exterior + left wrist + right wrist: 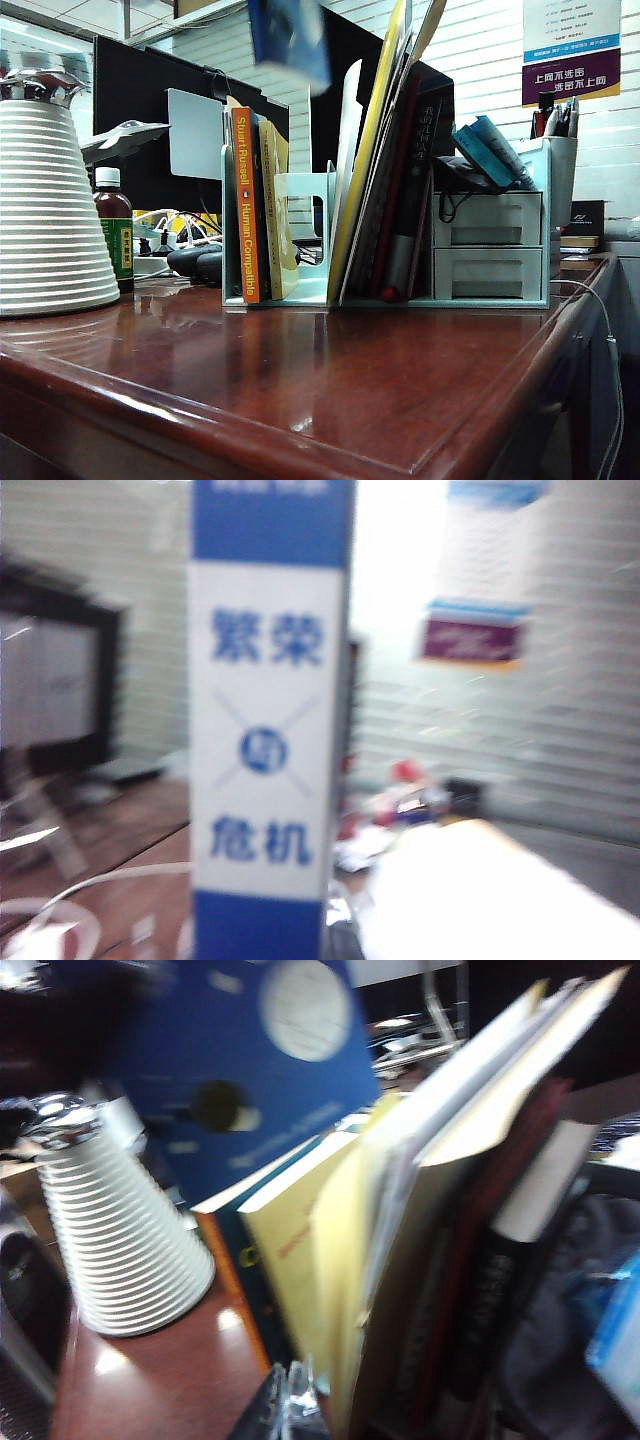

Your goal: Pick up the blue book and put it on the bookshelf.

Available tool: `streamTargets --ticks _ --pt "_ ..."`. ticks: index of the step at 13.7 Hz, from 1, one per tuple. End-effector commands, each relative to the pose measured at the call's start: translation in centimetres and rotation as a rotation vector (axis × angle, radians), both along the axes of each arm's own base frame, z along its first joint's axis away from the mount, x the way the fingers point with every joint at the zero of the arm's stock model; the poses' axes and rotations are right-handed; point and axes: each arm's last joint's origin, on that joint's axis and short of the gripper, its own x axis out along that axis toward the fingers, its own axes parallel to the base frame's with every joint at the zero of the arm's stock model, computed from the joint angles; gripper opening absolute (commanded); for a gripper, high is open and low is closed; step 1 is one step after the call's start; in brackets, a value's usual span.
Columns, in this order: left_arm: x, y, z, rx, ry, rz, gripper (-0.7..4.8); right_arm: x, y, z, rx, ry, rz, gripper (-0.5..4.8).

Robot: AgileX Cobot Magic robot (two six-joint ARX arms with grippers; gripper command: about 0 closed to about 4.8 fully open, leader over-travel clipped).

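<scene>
My left gripper lowers the blue book next, before releasing it. Its lower edge hangs high above the open slot of the bookshelf, so if I opened now, the book would drop.
The blue book [290, 40] hangs blurred in the air, high above the left half of the mint-green bookshelf [488, 262]. In the left wrist view its blue-and-white spine [265, 730] stands upright right in front of the camera and hides my left gripper's fingers; the gripper is shut on the book, and the book's lower end hangs free. In the right wrist view the book's cover [250, 1070], with a white oval and a black oval, tilts above the shelved books. My right gripper [290, 1405] is shut and empty, close to a yellow book [300, 1260] in the rack.
The rack holds an orange-spined book [245, 205], yellow books and tall leaning folders [385, 160], with an open slot [305, 240] between them. A white ribbed cone [50, 210] and a brown bottle [115, 230] stand at the left. Black monitors [140, 110] are behind.
</scene>
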Motion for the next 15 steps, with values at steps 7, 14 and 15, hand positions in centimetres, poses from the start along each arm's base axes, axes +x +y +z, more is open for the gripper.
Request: streamTargets --ticks 7,14,15 --pt "3.8 -2.5 -2.8 -0.086 0.015 0.146 -0.07 -0.3 0.1 0.2 0.012 0.006 0.069 -0.01" --pt "5.5 -4.6 -7.4 -0.047 0.133 0.11 -0.07 -0.3 0.1 0.2 0.013 0.005 0.069 -0.01" --pt "5.7 -4.8 -8.1 -0.04 0.149 0.099 0.07 -0.3 0.1 0.2 0.012 0.005 0.069 -0.01"
